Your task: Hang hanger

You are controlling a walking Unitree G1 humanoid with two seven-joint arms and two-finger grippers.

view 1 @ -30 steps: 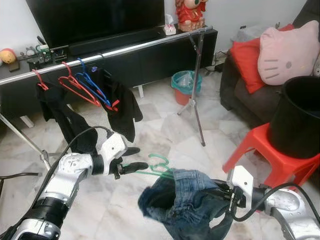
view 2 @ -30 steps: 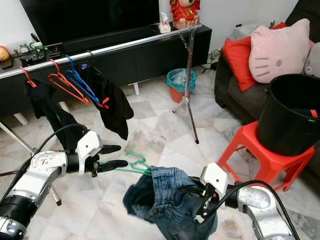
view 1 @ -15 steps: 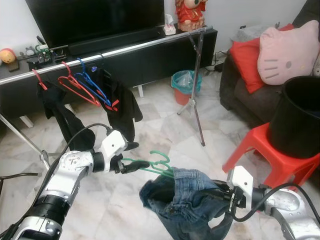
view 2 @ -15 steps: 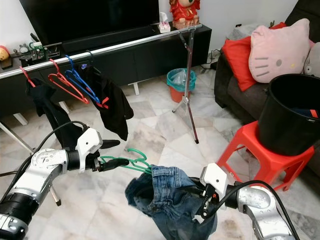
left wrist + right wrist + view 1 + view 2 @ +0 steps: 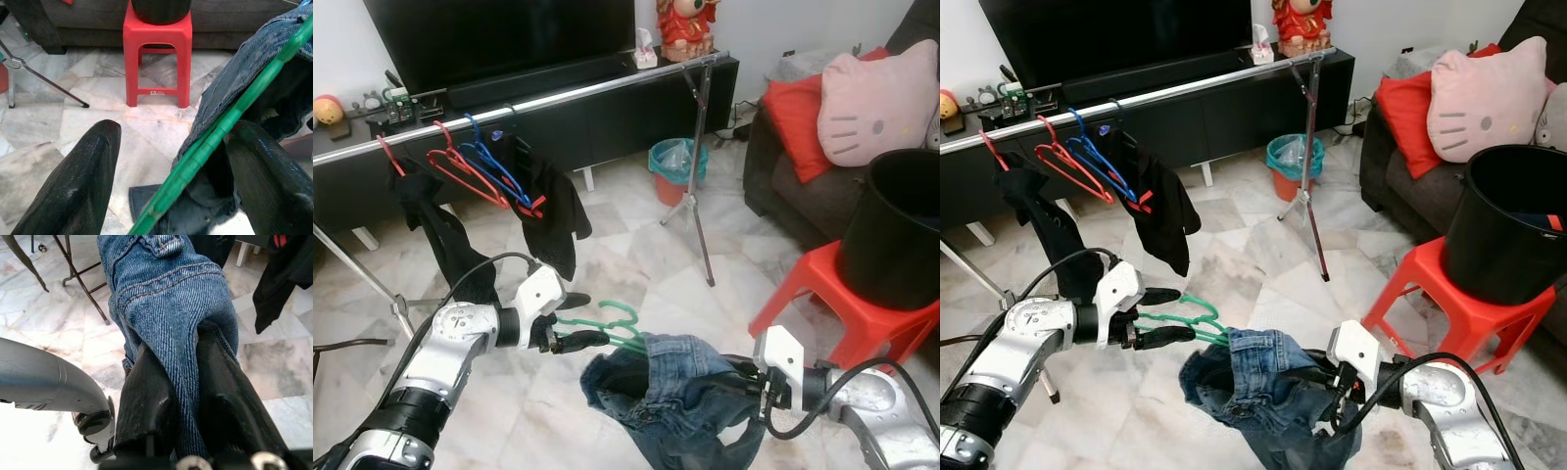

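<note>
The jeans wrap the far part of the green hanger, so the robot's left gripper should next grab the hanger by the bare bar beside its hook to hang it.
A green hanger pokes out of a bundle of blue jeans held low over the marble floor. My left gripper is open, and the hanger's bar runs between its two black fingers, close against one of them. My right gripper is shut on a fold of the jeans; the denim is pinched between its fingers. The long silver clothes rail runs across the back, above and beyond both grippers.
On the rail hang red hangers, a blue hanger and black garments. The rail's tripod stand is at centre right, with a teal bin behind. A red stool carries a black bucket; a sofa is at the right.
My left gripper rose a little with the hanger, then sank back down. The jeans bundle shifted slightly left and lower. The right gripper kept its hold.
</note>
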